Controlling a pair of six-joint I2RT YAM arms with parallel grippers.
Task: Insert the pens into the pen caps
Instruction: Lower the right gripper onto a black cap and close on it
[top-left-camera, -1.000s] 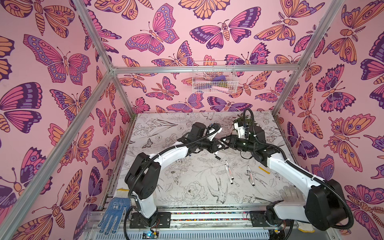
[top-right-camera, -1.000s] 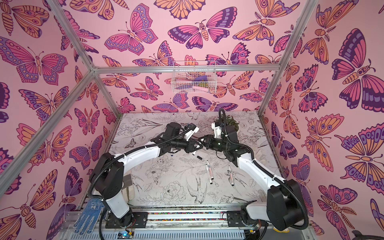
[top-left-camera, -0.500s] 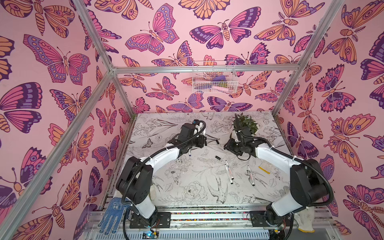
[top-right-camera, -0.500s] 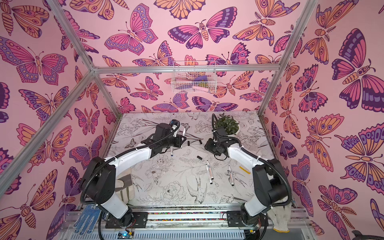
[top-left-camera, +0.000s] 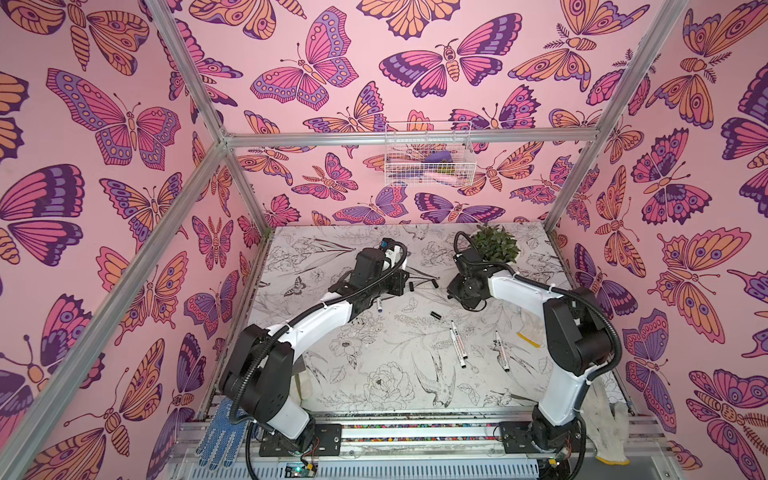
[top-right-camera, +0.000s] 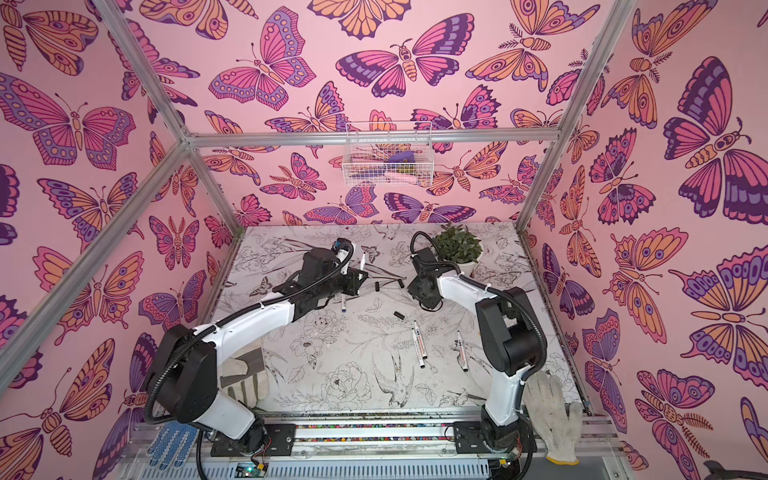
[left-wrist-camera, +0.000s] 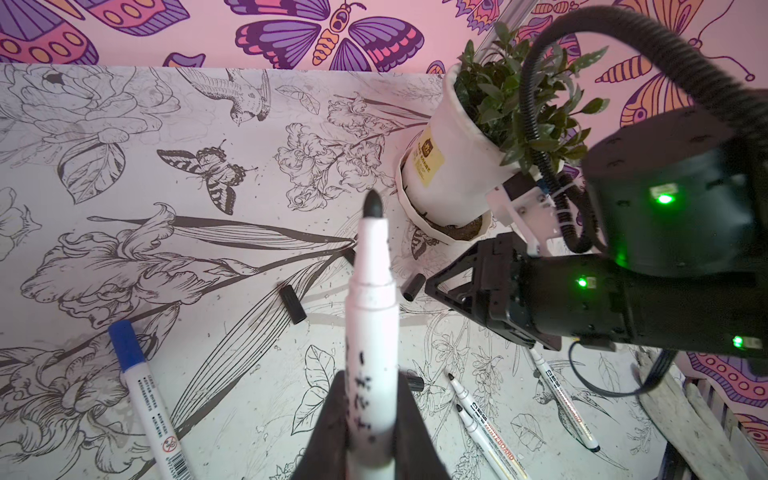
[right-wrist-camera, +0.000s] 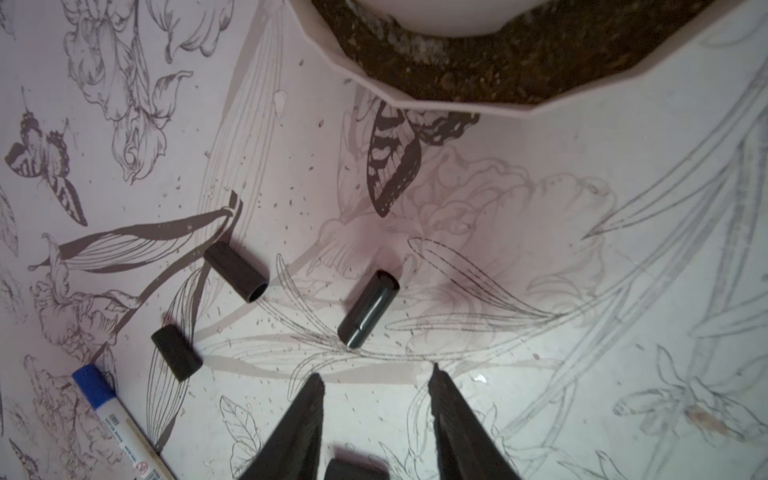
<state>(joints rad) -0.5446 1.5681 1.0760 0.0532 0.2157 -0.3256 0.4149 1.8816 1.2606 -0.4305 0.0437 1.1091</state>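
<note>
I will grab the black pen cap across its long sides with my right gripper next. Its open end will stay free to insert the pen.
My left gripper (left-wrist-camera: 372, 382) is shut on a white pen (left-wrist-camera: 372, 324) whose bare dark tip points away from it; the same pen (top-right-camera: 362, 262) shows in a top view. My right gripper (right-wrist-camera: 376, 372) hangs open just above the table, nothing between its fingers. A black pen cap (right-wrist-camera: 368, 307) lies right ahead of it, and two more caps (right-wrist-camera: 237, 272) (right-wrist-camera: 176, 353) lie off to one side. A pen with the blue cap on it (left-wrist-camera: 143, 395) lies beside the left arm. Three uncapped pens (top-left-camera: 458, 345) (top-left-camera: 500, 351) and one black cap (top-left-camera: 435, 315) lie mid-table.
A potted plant (top-left-camera: 496, 245) stands at the back right, close behind the right gripper. A wire basket (top-left-camera: 428, 156) hangs on the back wall. Work gloves (top-right-camera: 548, 411) and a blue glove (top-left-camera: 220, 432) lie by the front rail. A yellow scrap (top-left-camera: 528, 338) lies at the right.
The two grippers, close together mid-table a second ago, have parted. The left drew back left with its pen. The right swung toward the plant and came low over the caps.
</note>
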